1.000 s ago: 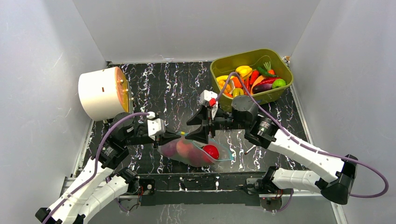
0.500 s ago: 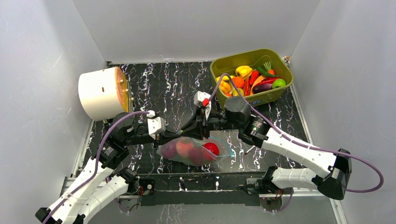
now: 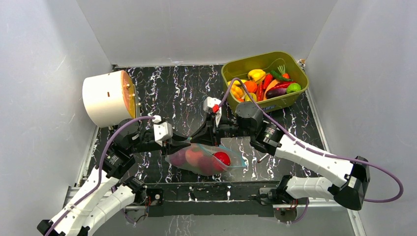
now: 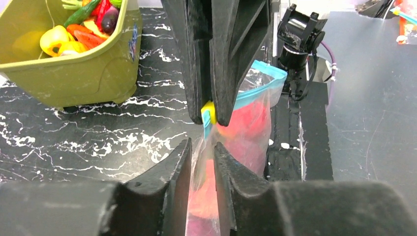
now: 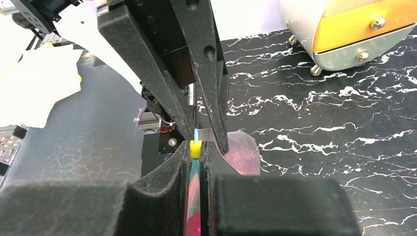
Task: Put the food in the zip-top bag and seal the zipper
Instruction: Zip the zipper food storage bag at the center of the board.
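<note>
The bag's clear corner runs between my fingers just below the teal zipper's end, so closing now would catch the bag's corner: my left gripper should close on it.
The zip-top bag (image 3: 236, 158) lies near the front edge between both arms. Food shows through it: a red apple (image 3: 222, 158), a peach-coloured piece (image 3: 195, 156) and a purple one (image 3: 178, 158). My right gripper (image 3: 201, 139) is shut on the yellow slider (image 5: 195, 150) of the teal zipper (image 4: 255, 91), at the bag's left end. My left gripper (image 4: 202, 147) faces it from the left. Its fingers (image 4: 179, 162) stand slightly apart, with the bag's clear corner running loosely through the gap. The rest of the bag's mouth shows open beyond the right fingers.
An olive-green tub (image 3: 225, 73) at the back right holds several more toy fruits and vegetables. A white round drawer unit (image 3: 103, 98) with an orange front stands at the back left. White walls close in on three sides.
My right gripper slid left along the top of the bag and closed on the yellow slider. My left gripper's jaws parted a little and let go of the bag's corner.
</note>
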{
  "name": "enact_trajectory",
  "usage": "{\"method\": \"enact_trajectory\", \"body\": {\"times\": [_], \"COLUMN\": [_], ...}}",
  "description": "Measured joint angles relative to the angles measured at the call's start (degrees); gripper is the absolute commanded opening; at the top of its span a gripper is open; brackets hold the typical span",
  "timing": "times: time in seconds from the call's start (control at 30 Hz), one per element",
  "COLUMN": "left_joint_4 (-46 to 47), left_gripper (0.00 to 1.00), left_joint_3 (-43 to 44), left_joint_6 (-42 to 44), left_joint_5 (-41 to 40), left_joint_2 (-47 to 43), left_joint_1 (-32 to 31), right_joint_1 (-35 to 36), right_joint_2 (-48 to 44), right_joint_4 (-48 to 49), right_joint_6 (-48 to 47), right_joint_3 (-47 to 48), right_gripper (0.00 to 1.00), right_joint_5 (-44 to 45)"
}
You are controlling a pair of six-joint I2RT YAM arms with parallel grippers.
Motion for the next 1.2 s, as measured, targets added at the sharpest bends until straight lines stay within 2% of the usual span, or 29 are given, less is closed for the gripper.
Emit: {"method": "enact_trajectory", "body": {"times": [0.2,0.27,0.3,0.6,1.2], "left_joint_4": [1.2,1.2,1.3,1.4,2.4], "left_gripper": [0.23,0.05,0.00,0.00,0.00], "left_joint_3": [0.0,0.0,0.0,0.0,0.0], "left_joint_6": [-0.4,-0.3,-0.2,0.3,-0.3], "left_joint_5": [1.5,2.0,2.2,2.9,-1.4], "left_joint_2": [0.2,0.6,0.8,1.0,-2.5], "left_joint_1": [0.0,0.0,0.0,0.0,-0.1], "right_joint_1": [0.1,0.2,0.2,0.2,0.7], "right_joint_2": [0.8,0.9,0.9,0.8,-1.5], "right_joint_4": [0.0,0.0,0.0,-0.5,-5.0], "right_joint_6": [0.0,0.0,0.0,-0.8,-5.7], "right_joint_3": [0.0,0.0,0.0,0.0,0.0], "right_gripper": [0.00,0.00,0.00,0.00,0.00], "right_joint_5": [-0.2,-0.3,-0.4,-0.2,4.1]}}
